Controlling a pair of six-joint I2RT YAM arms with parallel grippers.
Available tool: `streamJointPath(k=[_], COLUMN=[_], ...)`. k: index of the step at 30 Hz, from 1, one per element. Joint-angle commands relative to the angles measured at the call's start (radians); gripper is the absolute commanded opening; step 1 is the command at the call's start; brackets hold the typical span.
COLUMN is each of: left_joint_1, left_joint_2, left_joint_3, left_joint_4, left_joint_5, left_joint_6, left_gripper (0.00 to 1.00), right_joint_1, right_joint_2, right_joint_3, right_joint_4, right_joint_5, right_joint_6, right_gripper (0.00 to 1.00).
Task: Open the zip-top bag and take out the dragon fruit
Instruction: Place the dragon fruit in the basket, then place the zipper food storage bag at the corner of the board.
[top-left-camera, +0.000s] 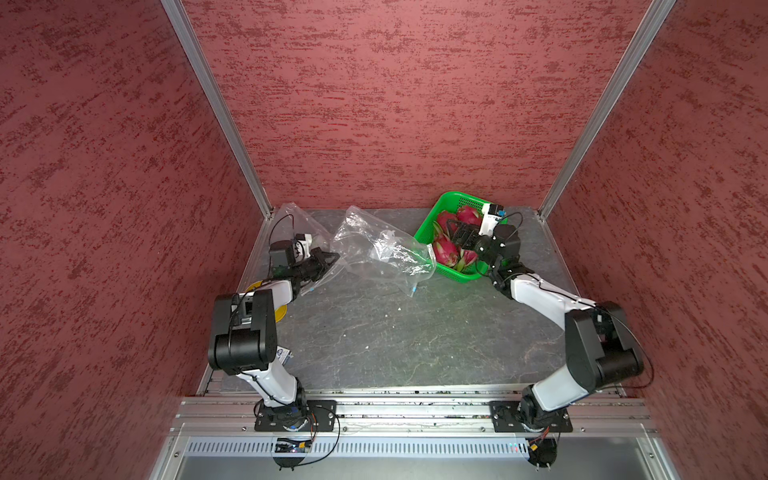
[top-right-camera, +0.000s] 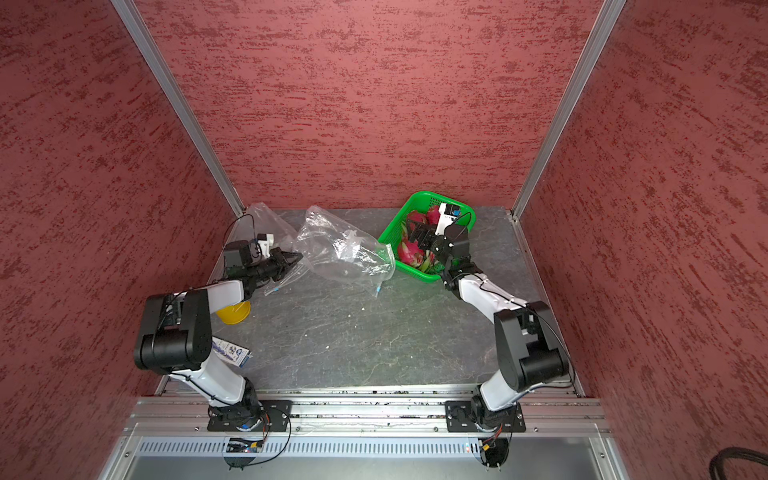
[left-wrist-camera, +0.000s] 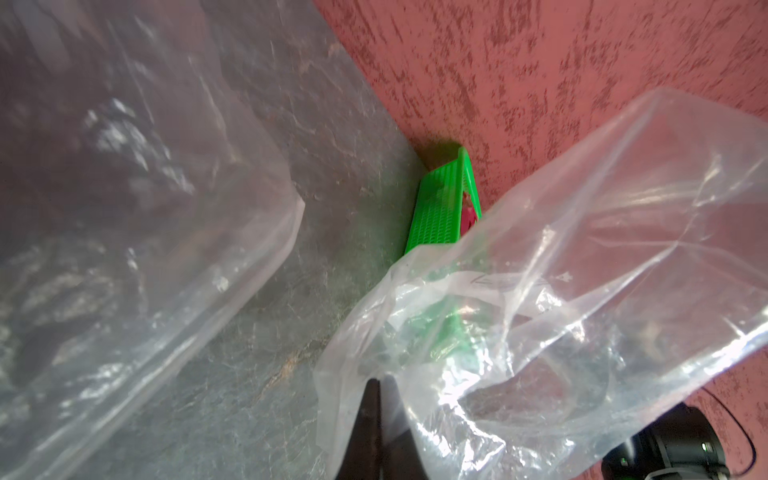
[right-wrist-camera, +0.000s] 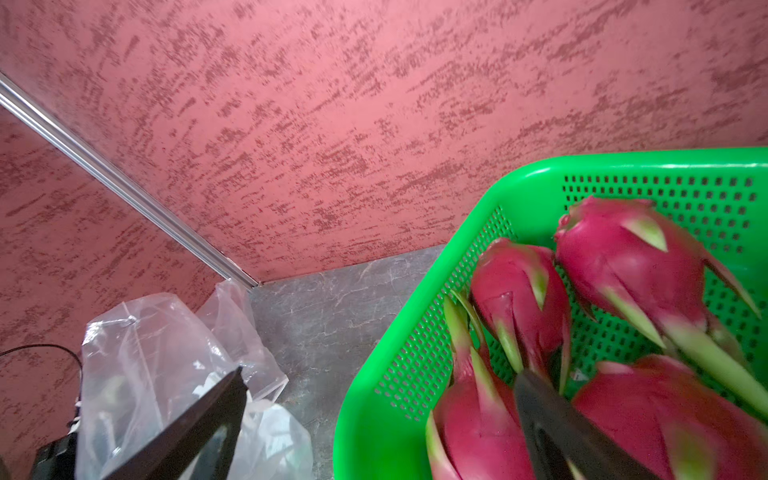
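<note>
The zip-top bag should stay in my left gripper for now, because its far end (top-left-camera: 424, 261) reaches the basket. I should move the gripper about 17 cm outward, toward the far edge of the tabletop, and raise it about 4 cm first, then let the bag go beside the second bag.
Several magenta dragon fruit (right-wrist-camera: 515, 299) with green-tipped scales lie together in a green perforated basket (right-wrist-camera: 374, 436) at the back right; in both top views they show as a pink cluster (top-left-camera: 446, 251) (top-right-camera: 409, 251). My right gripper (right-wrist-camera: 380, 386) hovers open over the basket's near-left corner (top-left-camera: 455, 235). One finger is above a fruit and the other is outside the rim; nothing is held. The clear zip-top bag (top-left-camera: 382, 251) (top-right-camera: 349, 253) hangs crumpled and empty from my left gripper above mid-table. My left gripper (left-wrist-camera: 384, 384) (top-left-camera: 330, 258) is shut on its thin edge.
A second clear bag (top-left-camera: 297, 222) (left-wrist-camera: 124, 208) lies in the back left corner behind my left wrist. A yellow cup (top-right-camera: 235, 311) and a blue-white packet (top-right-camera: 230, 353) sit by the left arm. Red walls enclose three sides, and the basket (top-left-camera: 426, 226) stands close to the back wall.
</note>
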Motion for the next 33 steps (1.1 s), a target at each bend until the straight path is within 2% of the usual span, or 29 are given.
streamJointPath(k=[1,7,11,17,20,25,30,31,32,33], left_joint_1=[0.031,0.09,0.126,0.146,0.153,0.158,0.158,0.159,0.158,0.158], left_joint_2=[0.017,0.11,0.172,0.255,0.281,0.28,0.251,0.239,0.229,0.216], left_joint_3=[0.073,0.2,0.282,0.431,0.469,0.475,0.458,0.455,0.451,0.448], left_joint_4=[0.025,0.037,0.033,-0.125,-0.161,-0.182,-0.189,-0.189,-0.189,-0.192], left_joint_5=[-0.029,-0.071,-0.074,-0.12,-0.129,-0.142,-0.144,-0.146,-0.144,-0.142], left_joint_6=[-0.016,-0.041,-0.063,-0.003,0.006,0.022,0.03,0.032,0.035,0.037], left_gripper=[0.0,0.0,0.0,0.02,0.05,0.23,0.53,0.64,0.97,1.0], right_joint_1=[0.004,0.004,0.001,-0.004,-0.007,-0.012,-0.026,-0.03,-0.041,-0.057], right_joint_2=[-0.069,-0.237,-0.327,-0.448,-0.492,-0.496,-0.476,-0.475,-0.473,-0.477], right_joint_3=[-0.081,-0.217,-0.292,-0.382,-0.422,-0.448,-0.5,-0.523,-0.545,-0.546], right_joint_4=[-0.025,-0.046,-0.076,-0.131,-0.136,-0.164,-0.108,-0.071,-0.032,-0.034], right_joint_5=[0.057,0.098,0.219,0.361,0.387,0.452,0.555,0.579,0.601,0.606], right_joint_6=[-0.04,-0.079,-0.059,-0.071,-0.1,-0.125,-0.179,-0.197,-0.218,-0.222], right_gripper=[0.99,0.99,0.99,0.99,0.99,0.99,0.99,0.99,0.99,0.99])
